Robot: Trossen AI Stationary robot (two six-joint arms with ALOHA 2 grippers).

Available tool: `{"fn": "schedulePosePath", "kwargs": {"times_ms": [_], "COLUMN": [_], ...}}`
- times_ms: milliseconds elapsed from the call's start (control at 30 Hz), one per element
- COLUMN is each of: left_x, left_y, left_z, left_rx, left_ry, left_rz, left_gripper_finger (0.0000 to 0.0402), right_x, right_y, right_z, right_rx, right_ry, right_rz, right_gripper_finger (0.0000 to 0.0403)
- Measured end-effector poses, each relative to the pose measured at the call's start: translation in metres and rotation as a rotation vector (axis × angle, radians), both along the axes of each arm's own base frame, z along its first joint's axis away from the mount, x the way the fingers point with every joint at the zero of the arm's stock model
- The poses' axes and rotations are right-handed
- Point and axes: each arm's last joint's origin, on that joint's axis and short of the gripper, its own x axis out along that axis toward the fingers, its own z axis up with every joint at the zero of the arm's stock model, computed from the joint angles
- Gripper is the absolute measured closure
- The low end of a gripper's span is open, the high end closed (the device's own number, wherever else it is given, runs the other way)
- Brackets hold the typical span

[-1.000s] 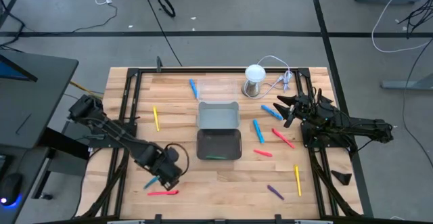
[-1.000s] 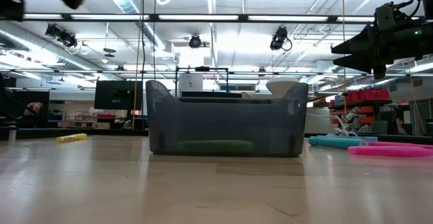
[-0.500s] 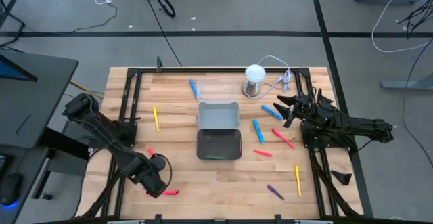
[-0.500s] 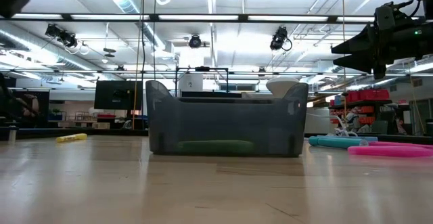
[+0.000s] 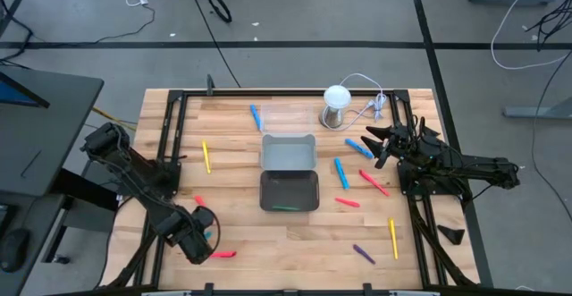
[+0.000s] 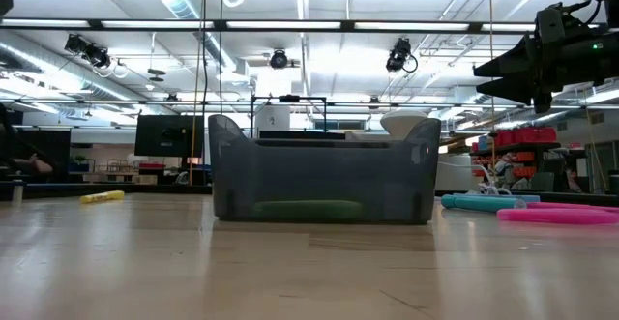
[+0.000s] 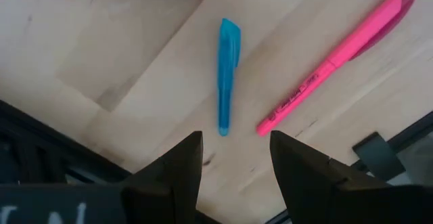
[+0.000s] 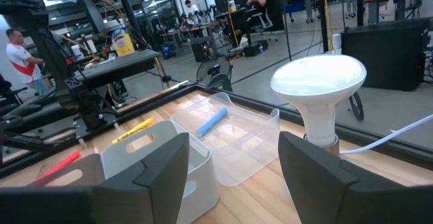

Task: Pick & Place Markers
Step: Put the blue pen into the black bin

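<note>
The blue marker needs to go in the dark tray, so my left gripper should next grab the marker by its slim body (image 7: 224,101).
Markers lie scattered on the wooden table. My left gripper (image 5: 197,242) hangs open near the table's near left corner, pointing down. Its fingers stand above a blue marker (image 7: 227,75), which lies flat on the wood and shows partly in the high view (image 5: 209,233). A pink marker (image 7: 345,51) lies beside it (image 5: 222,254). A green marker (image 5: 286,207) lies in the dark tray (image 5: 313,191). My right gripper (image 5: 375,144) waits open and level at the right side, touching nothing.
A lighter grey tray (image 5: 288,151) stands behind the dark one. A white-domed cylinder (image 5: 336,106) with a cable stands at the back. Blue, red, yellow and purple markers lie right of the trays, a yellow one (image 5: 206,156) to the left. Black frame rails run along both table sides.
My left gripper has moved from beside the dark tray toward the table's near left corner and sunk a little, staying open. It now hangs over the blue marker. No marker has moved.
</note>
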Motion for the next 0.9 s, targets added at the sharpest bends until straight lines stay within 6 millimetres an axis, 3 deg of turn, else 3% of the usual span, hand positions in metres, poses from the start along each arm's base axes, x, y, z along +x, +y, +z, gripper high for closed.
{"fn": "schedulePosePath", "kwargs": {"times_ms": [467, 900], "left_x": [-0.004, 0.001], "left_y": [0.007, 0.001], "left_z": [-0.033, -0.059], "left_rx": [-0.007, 0.048], "left_ry": [-0.021, 0.021], "left_rz": [0.025, -0.018], "left_gripper_finger": [0.0223, 0.0223], "right_x": [0.000, 0.000], "right_y": [0.000, 0.000], "right_z": [0.000, 0.000], "right_rx": [0.000, 0.000], "right_ry": [0.000, 0.000], "right_rz": [0.000, 0.000], "right_gripper_finger": [0.0172, 0.0172]}}
